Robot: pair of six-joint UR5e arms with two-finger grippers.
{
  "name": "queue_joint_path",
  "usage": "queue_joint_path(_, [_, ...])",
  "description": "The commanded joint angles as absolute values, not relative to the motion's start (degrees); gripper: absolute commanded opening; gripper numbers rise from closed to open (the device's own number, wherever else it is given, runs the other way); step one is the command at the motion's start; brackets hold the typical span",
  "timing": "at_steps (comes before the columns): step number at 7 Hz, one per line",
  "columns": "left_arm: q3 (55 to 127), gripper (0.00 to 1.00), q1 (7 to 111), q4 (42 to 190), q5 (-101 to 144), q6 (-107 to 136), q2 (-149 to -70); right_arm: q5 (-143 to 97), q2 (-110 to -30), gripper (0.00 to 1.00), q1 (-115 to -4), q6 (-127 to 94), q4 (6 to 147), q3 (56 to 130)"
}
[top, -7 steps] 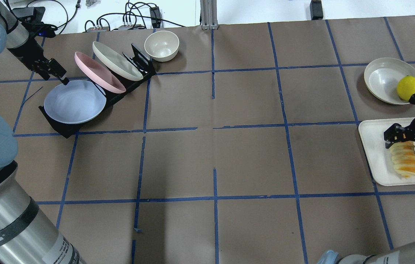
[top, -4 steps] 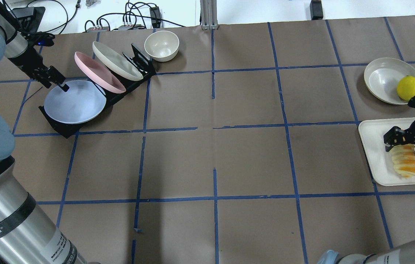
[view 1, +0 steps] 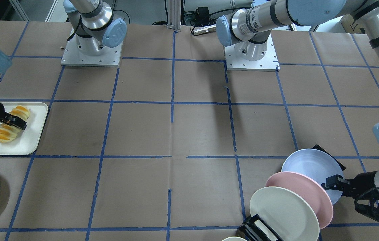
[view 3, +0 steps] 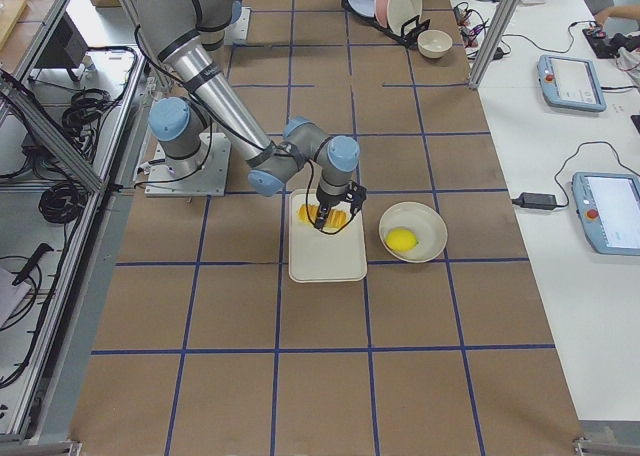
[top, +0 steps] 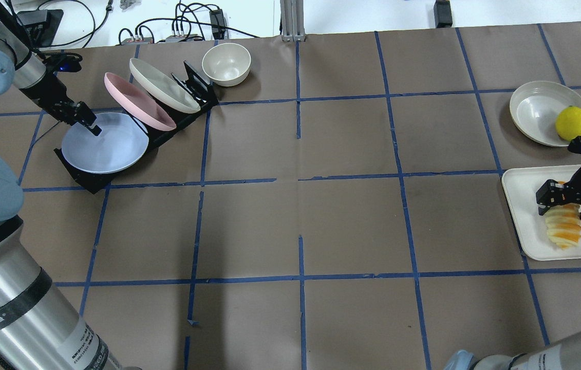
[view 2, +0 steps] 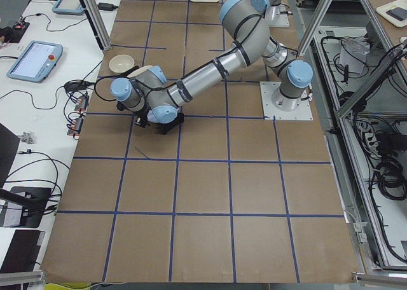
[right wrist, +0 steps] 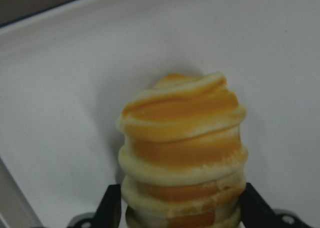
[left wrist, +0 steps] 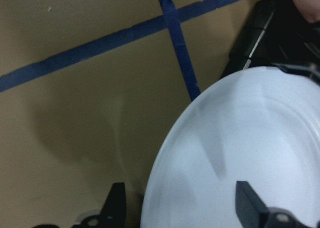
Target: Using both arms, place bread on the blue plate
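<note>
I will place the bread on the blue plate next, so I will grab the bread by its ridged middle with my right gripper.
The bread lies on a white tray at the right edge of the table. My right gripper is open and low over the bread's far end. In the right wrist view its fingers stand on either side of the bread, very close to it. The blue plate leans in a black rack at the far left. My left gripper is open at the plate's upper left rim. The left wrist view shows the rim of the blue plate between its fingers.
A pink plate and a cream-white plate lean in the same rack behind the blue one. A cream bowl stands behind the rack. A white bowl with a lemon sits just beyond the tray.
My left gripper has moved right and down onto the blue plate's rim. My right gripper has sunk lower around the bread's far end.
</note>
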State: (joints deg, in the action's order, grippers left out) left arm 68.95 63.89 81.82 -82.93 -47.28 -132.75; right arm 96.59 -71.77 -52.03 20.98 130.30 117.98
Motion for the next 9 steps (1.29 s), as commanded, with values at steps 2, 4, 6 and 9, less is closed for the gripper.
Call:
queue_joint_path(2, [67.86, 0.03, 64.6, 84.35, -83.14, -46.76, -129.83, 96.5, -71.89, 0.06, -52.12, 23.2, 130.69, 117.51])
queue_joint_path(4, [68.46, 0.03, 64.34, 89.53, -83.49, -46.67, -125.1, 96.5, -72.6, 0.06, -52.55, 24.25, 130.0, 115.33])
queue_joint_path(6, [70.39, 0.03, 64.95, 96.91, -83.85, -42.93, -117.37, 96.5, -74.78, 0.07, -53.61, 24.43, 117.5, 106.4])
queue_joint_path(9, [80.2, 0.03, 72.03, 96.6, -83.41, -27.85, -106.83, 96.33, -79.26, 0.04, -60.1, 24.43, 98.94, 91.89])
